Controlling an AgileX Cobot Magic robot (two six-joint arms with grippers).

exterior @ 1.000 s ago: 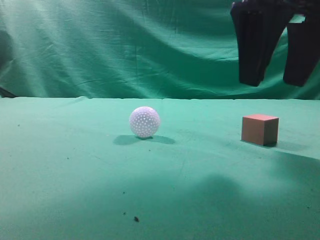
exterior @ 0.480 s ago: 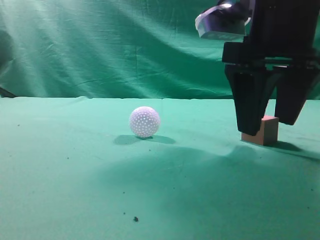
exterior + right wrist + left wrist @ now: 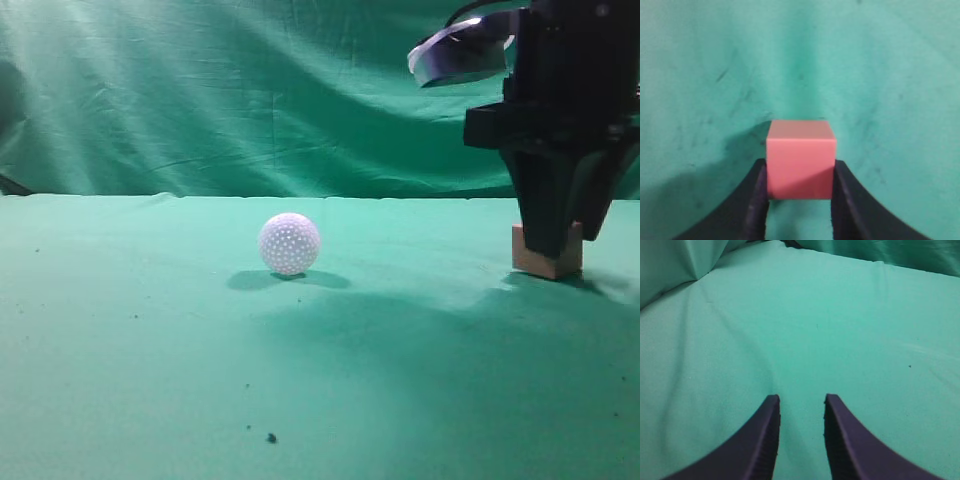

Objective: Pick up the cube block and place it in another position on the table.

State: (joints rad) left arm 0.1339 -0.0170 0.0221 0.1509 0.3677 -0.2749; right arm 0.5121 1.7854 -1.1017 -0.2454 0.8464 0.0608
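The cube block needs to rest farther outward before my right gripper lets go, so I should keep holding it and move it about 12 cm toward the curtain first: it is still short of the open tabletop there.
The cube block (image 3: 546, 265) rests on the green table (image 3: 150, 340) at the far right. My right gripper (image 3: 553, 243) stands straight down over it, covering its upper part. In the right wrist view the cube block (image 3: 800, 157) looks pink-red and sits between the two dark fingers (image 3: 757, 195), which touch both of its sides; my right gripper (image 3: 799, 169) is shut on it. My left gripper (image 3: 801, 399) is open and empty above bare green cloth (image 3: 840, 330). It does not show in the exterior view.
A white dimpled ball (image 3: 289, 244) lies on the table left of centre, well apart from the cube. A wrinkled green curtain (image 3: 250, 90) hangs behind. A few dark specks (image 3: 271, 437) lie near the front.
My right gripper has come down from above and closed round the cube. The cube has shifted a little to the right. The ball has not moved.
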